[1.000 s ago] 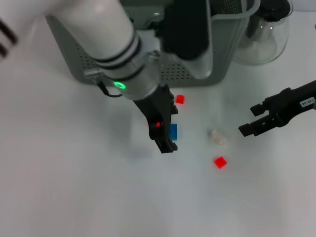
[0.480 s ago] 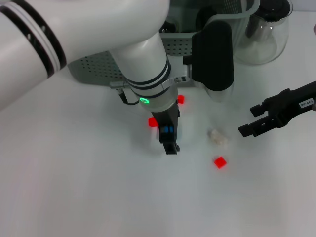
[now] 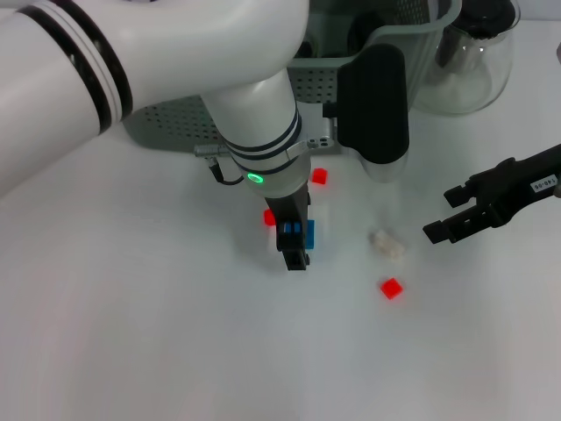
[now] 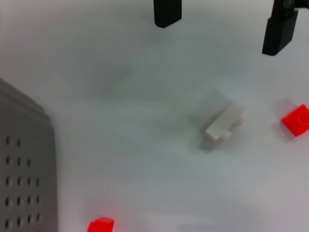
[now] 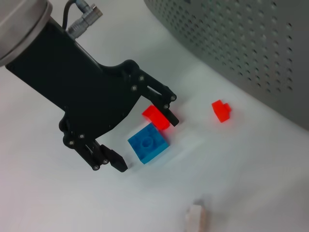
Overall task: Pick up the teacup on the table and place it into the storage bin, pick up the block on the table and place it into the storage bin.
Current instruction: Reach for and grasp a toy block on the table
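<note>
The robot's left gripper should close on the blue block (image 3: 306, 233) now, since its fingers are low around the block in the head view.
A blue block (image 3: 306, 233) (image 5: 148, 142) lies on the white table in front of the grey-green storage bin (image 3: 162, 123) (image 5: 241, 43). My left gripper (image 3: 295, 246) (image 5: 146, 143) hangs low over it, open, with one black finger on each side of the block and a gap at both. A red block (image 3: 269, 217) (image 5: 154, 115) sits just behind one finger. My right gripper (image 3: 445, 213) (image 4: 222, 19) stays open at the right side of the table, holding nothing. No teacup can be made out in any view.
Two more red blocks (image 3: 319, 176) (image 3: 391, 288) and a small white block (image 3: 386, 244) (image 4: 223, 126) lie between the grippers. A clear glass teapot (image 3: 469, 61) stands at the back right, beside the bin. My left arm covers much of the bin.
My left arm has swung in from the left and turned, settling its gripper over the blue block. The right arm and the loose blocks have not moved.
</note>
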`<state>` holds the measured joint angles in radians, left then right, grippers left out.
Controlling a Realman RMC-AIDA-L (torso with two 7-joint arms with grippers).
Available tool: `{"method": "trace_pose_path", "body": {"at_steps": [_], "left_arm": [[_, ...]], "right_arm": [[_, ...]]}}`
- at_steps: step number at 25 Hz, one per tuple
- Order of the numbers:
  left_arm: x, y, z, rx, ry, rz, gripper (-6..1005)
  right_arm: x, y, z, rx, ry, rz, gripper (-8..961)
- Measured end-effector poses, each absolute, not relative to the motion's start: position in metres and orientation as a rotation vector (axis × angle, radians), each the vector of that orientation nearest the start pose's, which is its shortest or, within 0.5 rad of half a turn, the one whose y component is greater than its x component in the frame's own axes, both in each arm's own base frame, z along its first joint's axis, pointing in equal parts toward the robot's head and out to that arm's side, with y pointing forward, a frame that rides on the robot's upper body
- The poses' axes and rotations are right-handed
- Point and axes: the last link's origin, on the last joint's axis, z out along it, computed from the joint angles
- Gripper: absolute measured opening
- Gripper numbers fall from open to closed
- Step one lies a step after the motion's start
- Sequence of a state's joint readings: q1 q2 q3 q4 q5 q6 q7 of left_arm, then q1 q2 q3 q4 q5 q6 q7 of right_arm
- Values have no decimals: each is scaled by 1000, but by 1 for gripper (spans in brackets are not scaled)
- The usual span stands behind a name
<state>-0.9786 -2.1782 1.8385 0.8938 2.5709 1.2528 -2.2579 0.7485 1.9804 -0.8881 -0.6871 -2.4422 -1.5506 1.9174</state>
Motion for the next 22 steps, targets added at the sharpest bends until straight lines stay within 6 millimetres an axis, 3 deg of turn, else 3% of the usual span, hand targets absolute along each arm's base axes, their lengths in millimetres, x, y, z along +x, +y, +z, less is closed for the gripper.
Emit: {"method": "trace_pose_path", "body": {"at_steps": [7,18,22], "left_arm": [[-114,349,-137,-2884,135,899,872],[-115,351,-139,-2874,154,901,739],[-115,350,-140,-2874,162,903,734]], "right_arm": [[252,367,8,-2894,981,-142,914],[252,367,8,-2892,980,-142,915],[252,367,8,-2889,979,-141,914]]}}
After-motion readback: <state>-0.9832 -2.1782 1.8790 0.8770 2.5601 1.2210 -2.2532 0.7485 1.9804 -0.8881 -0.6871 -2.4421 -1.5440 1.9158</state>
